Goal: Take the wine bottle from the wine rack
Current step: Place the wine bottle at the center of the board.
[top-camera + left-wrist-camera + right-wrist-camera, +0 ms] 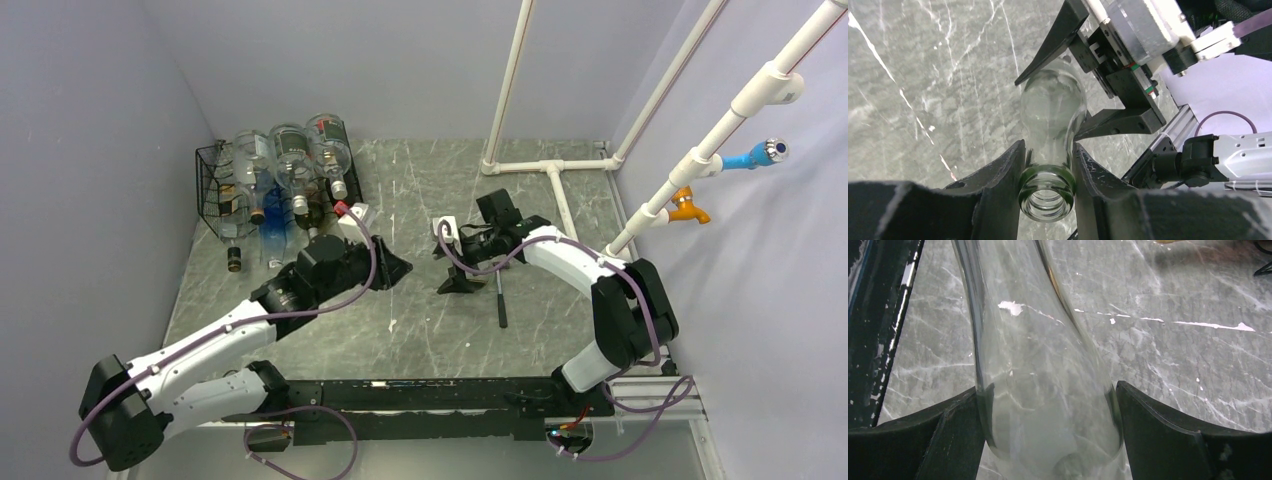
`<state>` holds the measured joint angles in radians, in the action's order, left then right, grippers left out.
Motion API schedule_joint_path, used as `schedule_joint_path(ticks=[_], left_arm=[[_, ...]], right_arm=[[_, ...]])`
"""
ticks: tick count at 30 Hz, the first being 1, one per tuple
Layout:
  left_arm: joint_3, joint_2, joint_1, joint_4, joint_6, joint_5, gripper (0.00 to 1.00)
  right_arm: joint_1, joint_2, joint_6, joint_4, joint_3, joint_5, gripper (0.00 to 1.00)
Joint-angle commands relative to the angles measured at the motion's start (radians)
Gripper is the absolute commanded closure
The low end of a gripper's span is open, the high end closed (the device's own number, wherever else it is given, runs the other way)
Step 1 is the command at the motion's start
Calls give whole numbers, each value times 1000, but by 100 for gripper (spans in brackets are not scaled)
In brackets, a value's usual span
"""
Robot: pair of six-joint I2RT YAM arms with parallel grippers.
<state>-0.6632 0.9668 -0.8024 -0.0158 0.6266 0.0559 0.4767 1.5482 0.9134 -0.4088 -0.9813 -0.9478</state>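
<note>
The wine bottle's end with the opening would come up if I lifted my left gripper now, because my left gripper's fingers clamp the bottle's neck behind the greenish opening (1047,192).
The wine bottle (1052,100) is clear glass and hangs slanted over the table, mouth end up, held at both ends. My left gripper (1048,150) is shut on its neck just behind the greenish mouth (1047,192), with both fingers pressed against the glass. My right gripper (1048,405) is shut on the wide body (1043,390), touching it on each side. In the top view the left gripper (398,268) and the right gripper (450,265) face each other at mid-table, and the bottle hardly shows between them. The black wire wine rack (215,190) stands at the back left, apart from both grippers.
Several other bottles (292,160) lie in and on the rack, their necks pointing toward me. A white pipe frame (553,168) with a blue tap (752,157) and an orange tap (686,208) stands at the back right. A thin tool with a black handle (500,300) lies on the marble table (420,330).
</note>
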Motion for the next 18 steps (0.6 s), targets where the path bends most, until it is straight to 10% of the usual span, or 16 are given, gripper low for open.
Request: schedule_joint_path(ticks=[1,18], left_arm=[[-145,22,-18,42,-120,36,100],[-554,214,-18,393,-436,44,100]], right_arm=[[1,-1,-131,28,-65,-20,29],[-9,-29,-259,78,-69,-51,1]])
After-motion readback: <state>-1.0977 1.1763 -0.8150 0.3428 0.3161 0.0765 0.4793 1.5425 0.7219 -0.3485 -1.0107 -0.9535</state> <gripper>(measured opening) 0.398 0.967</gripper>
